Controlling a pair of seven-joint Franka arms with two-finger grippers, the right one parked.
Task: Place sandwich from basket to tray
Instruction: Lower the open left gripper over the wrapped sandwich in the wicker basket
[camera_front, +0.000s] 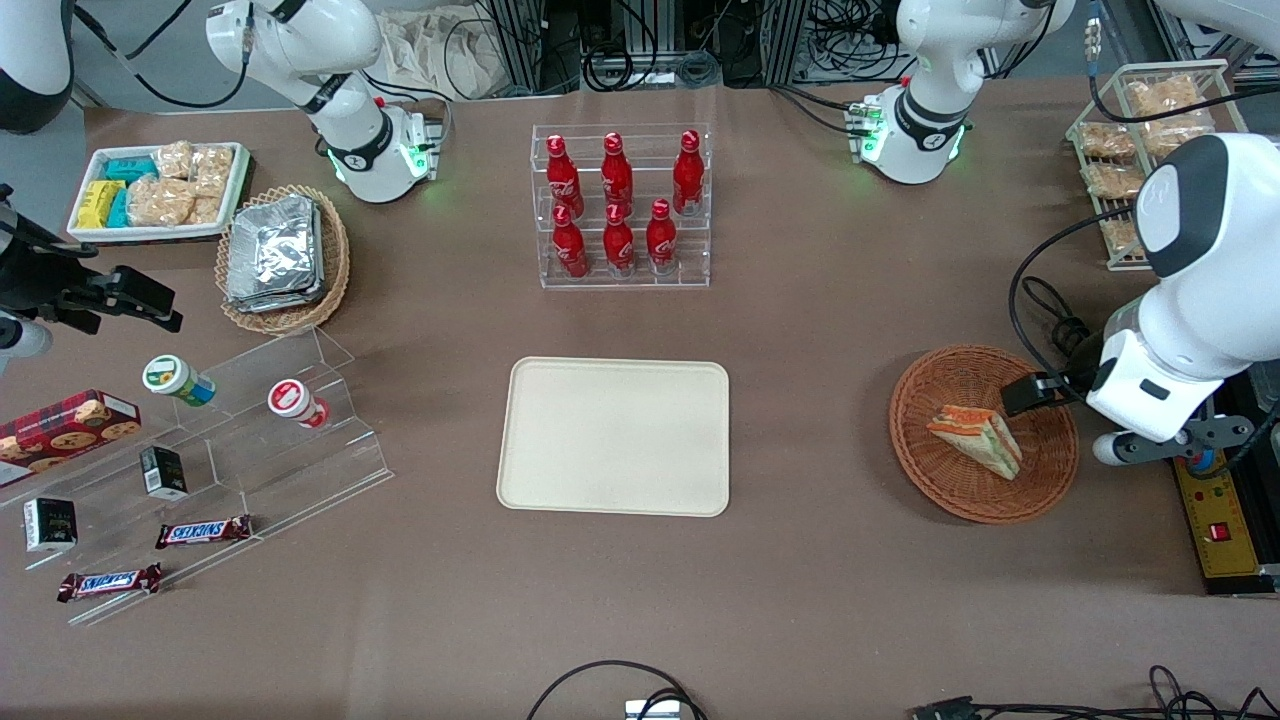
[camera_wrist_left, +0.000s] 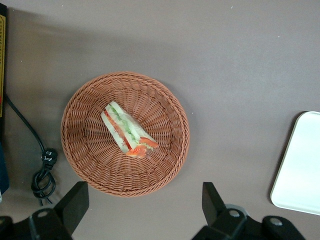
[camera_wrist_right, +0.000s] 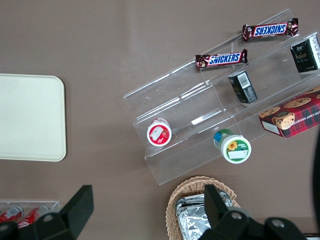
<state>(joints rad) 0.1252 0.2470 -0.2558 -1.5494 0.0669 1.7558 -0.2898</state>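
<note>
The left gripper will grab the sandwich by its flat outer bread slices next, because Filling shows all along the sandwich's cut side.
The sandwich, a pale bread wedge with orange-red and green layers, lies in the round reddish-brown wicker basket. My left gripper hovers above the basket's rim, on the side toward the working arm's end of the table. It is open, with nothing between its black fingers. The cream rectangular tray lies flat at the table's middle and has nothing on it.
A clear rack of red bottles stands farther from the camera than the tray. Toward the parked arm's end are a stepped acrylic shelf with snacks and an oval basket of foil packets. A black cable lies beside the round basket.
</note>
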